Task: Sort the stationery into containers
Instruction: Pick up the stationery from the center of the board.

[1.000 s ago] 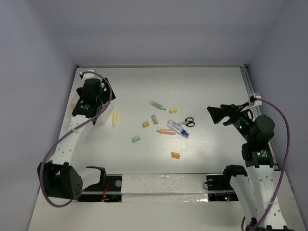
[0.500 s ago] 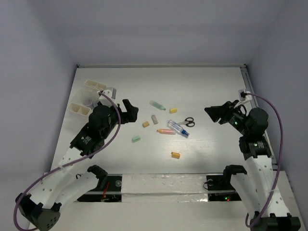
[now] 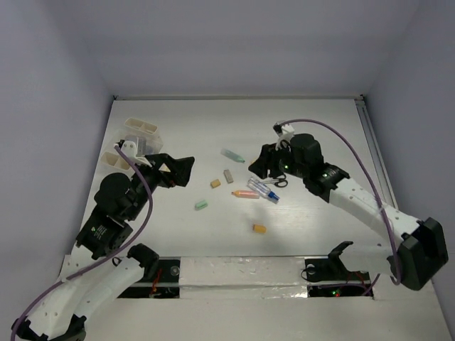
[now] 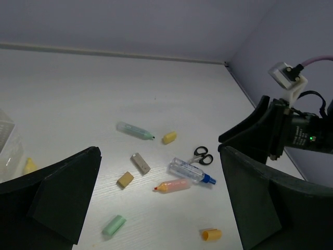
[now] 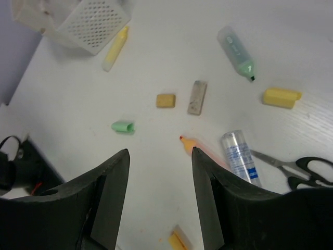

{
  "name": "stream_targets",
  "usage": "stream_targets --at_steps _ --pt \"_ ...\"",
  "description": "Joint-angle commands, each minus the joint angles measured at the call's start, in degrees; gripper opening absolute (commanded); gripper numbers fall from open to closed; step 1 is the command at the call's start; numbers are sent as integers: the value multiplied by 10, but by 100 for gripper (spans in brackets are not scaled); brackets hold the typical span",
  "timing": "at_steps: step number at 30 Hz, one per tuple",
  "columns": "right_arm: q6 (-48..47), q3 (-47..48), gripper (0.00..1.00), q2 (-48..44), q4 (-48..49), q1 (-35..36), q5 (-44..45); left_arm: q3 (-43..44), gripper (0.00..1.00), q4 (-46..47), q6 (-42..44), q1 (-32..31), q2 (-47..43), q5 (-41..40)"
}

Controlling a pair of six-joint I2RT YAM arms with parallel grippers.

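Observation:
The orange-tan eraser needs to go in the white container (image 5: 95,26), so my right gripper should grab the eraser by its opposite ends next.
The stationery lies loose mid-table: green marker (image 3: 232,155), tan eraser (image 3: 228,175), orange-tan eraser (image 3: 215,183), orange-pink marker (image 3: 245,194), green eraser (image 3: 201,204), orange eraser (image 3: 259,229), scissors (image 3: 279,181) and blue-capped pen (image 3: 264,190). A yellow eraser (image 5: 281,97) shows in the right wrist view, as does a yellow marker (image 5: 115,48) beside a container (image 5: 96,18). Three containers (image 3: 142,128) (image 3: 114,160) stand far left. My left gripper (image 3: 183,170) (image 4: 158,155) is open and empty, left of the pile. Above the pile hovers my right gripper (image 3: 261,165) (image 5: 160,152), open and holding nothing.
White walls close off the table on the far, left and right sides. The right arm's forearm (image 3: 348,195) stretches across the right half of the table. A taped strip (image 3: 234,270) runs along the near edge between the arm bases.
The right arm swung from the right side to above the pile, its jaws narrowing. The left arm left the containers, came toward the centre, then drew back a little.

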Motion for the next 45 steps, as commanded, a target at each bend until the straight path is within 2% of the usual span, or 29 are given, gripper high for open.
stream_targets --at_steps 1,4,13,17,22,28,36,39,41,45 --pt "-33 76 57 54 -5 28 74 20 99 19 25 -3 -5 1" --pt "-52 125 59 123 -20 61 89 27 99 23 41 -3 -4 -6" --pt "-105 246 77 316 -60 135 163 -16 99 41 67 -3 -74 -93" --pt "-118 297 81 387 -79 148 168 -33 99 48 77 2 -100 -113" --pt "-120 352 81 460 -105 148 160 -38 99 59 79 44 -109 -88" --pt "-120 403 74 521 -133 154 171 -42 99 60 79 50 -114 -72" --pt "-117 422 67 547 -158 175 188 -44 99 61 77 55 -120 -62" --pt "-114 426 59 556 -168 181 205 -44 99 61 77 60 -120 -60" --pt "-111 431 49 564 -179 181 211 -44 99 61 76 60 -121 -59" --pt "-104 435 41 566 -177 187 224 -44 99 60 73 60 -124 -65"
